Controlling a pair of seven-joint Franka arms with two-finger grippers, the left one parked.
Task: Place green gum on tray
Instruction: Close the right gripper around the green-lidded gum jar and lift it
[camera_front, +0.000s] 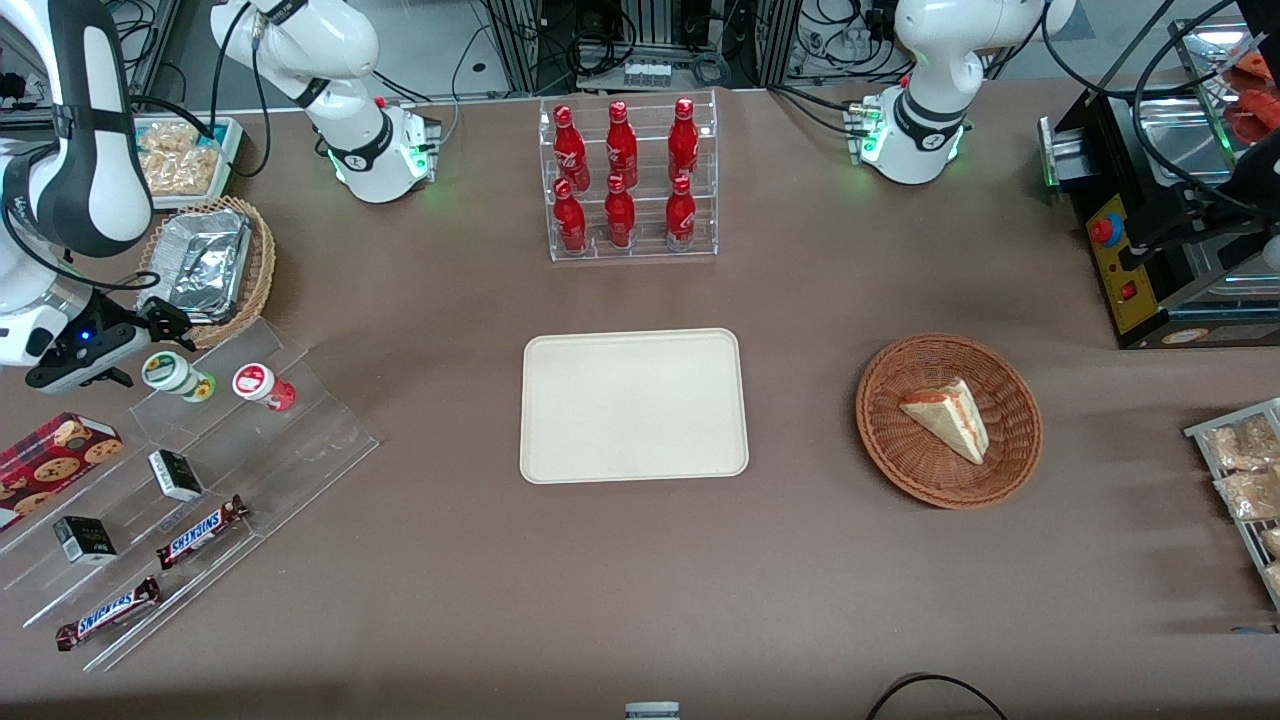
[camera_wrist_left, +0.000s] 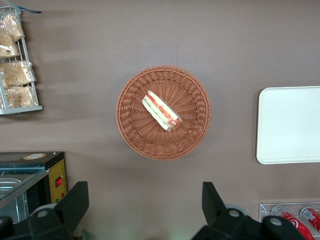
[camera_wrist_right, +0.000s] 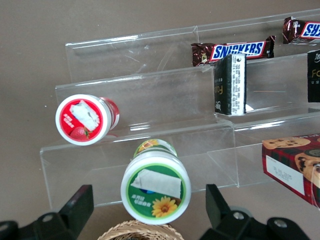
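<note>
My gripper grabs the green gum by its white lid (camera_front: 166, 372) next, to place the gum on the cream tray (camera_front: 633, 405).
The green gum (camera_front: 174, 373) (camera_wrist_right: 156, 187), a small bottle with a green-ringed white lid, lies on the top step of a clear acrylic stand (camera_front: 200, 470), beside a red-lidded bottle (camera_front: 260, 384) (camera_wrist_right: 84, 119). My gripper (camera_front: 170, 332) (camera_wrist_right: 149, 196) hovers just over the green gum, open. Its two black fingers (camera_wrist_right: 80, 202) stand wide to either side of the lid without touching it. The cream tray (camera_front: 633, 405) (camera_wrist_left: 290, 125) lies flat in the middle of the table, nothing on it.
The stand's lower steps hold Snickers bars (camera_front: 203, 531) and small black boxes (camera_front: 176, 474), and its top step also holds a cookie box (camera_front: 52, 459). A wicker basket with a foil tray (camera_front: 205, 265) sits right by the gripper. A red bottle rack (camera_front: 628, 180) and a basket with a sandwich (camera_front: 948, 418) stand farther off.
</note>
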